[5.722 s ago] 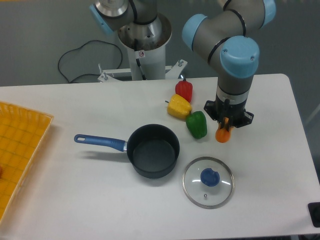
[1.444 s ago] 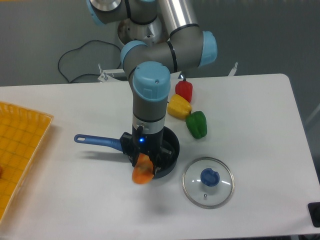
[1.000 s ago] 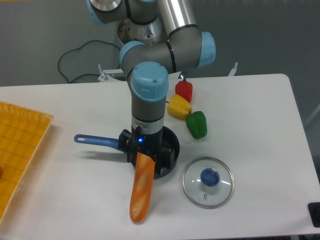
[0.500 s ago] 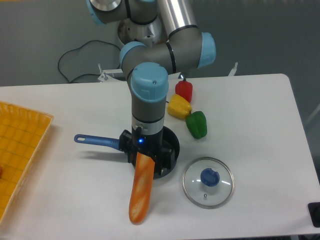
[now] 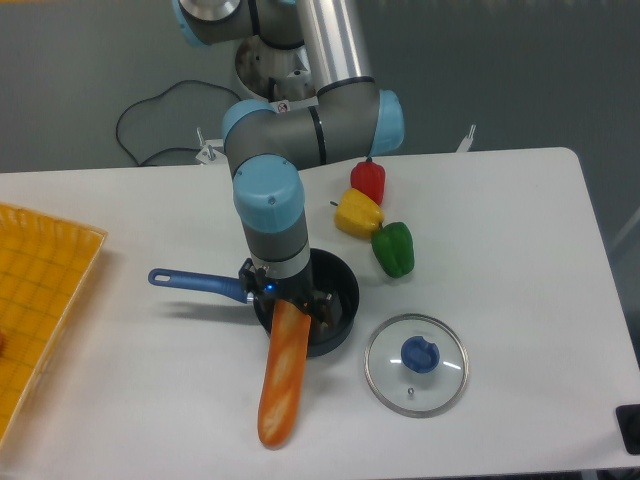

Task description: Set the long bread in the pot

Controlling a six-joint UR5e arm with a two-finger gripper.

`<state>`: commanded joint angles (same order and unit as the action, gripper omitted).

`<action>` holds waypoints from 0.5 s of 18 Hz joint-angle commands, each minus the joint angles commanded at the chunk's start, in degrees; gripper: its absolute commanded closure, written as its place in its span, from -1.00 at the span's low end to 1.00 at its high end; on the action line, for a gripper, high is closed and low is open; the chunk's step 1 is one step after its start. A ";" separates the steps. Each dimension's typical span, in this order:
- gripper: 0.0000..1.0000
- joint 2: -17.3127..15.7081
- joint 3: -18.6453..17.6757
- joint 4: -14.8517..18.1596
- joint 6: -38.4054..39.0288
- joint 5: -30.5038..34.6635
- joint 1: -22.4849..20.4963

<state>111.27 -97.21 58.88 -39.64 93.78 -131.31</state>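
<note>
The long bread needs to go in the pot [image 5: 343, 280]. My gripper will next grab the bread's end leaning on the pot's rim [image 5: 290, 322] to place it there.
The long bread [image 5: 282, 378] is a glossy orange baguette lying at a slant. Its upper end leans on the front rim of the pot [image 5: 343, 280] and its lower end rests on the table in front. The pot is a dark saucepan with a blue handle [image 5: 196, 282] pointing left. My gripper [image 5: 291, 300] points down over the pot's front left part, partly hiding it. It is open, with its fingers to either side of the bread's upper end and not clamping it.
Red [image 5: 369, 180], yellow [image 5: 357, 213] and green [image 5: 394, 249] peppers lie behind and right of the pot. A glass lid with a blue knob [image 5: 416, 362] sits at its front right. An orange tray [image 5: 35, 300] lies along the left table edge.
The bread was carried from the right to the pot, then let go and tipped forward over the rim. In the last half second the wrist shifted left; the bread stayed put.
</note>
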 joint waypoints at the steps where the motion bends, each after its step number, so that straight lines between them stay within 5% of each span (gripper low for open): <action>1: -1.00 0.00 0.00 0.09 0.00 0.00 -0.09; 6: -0.99 0.00 0.00 0.01 0.00 0.00 -0.17; 9: -0.57 -0.09 0.09 0.01 0.00 0.00 -0.17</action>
<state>111.18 -97.12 58.89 -39.64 93.78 -131.48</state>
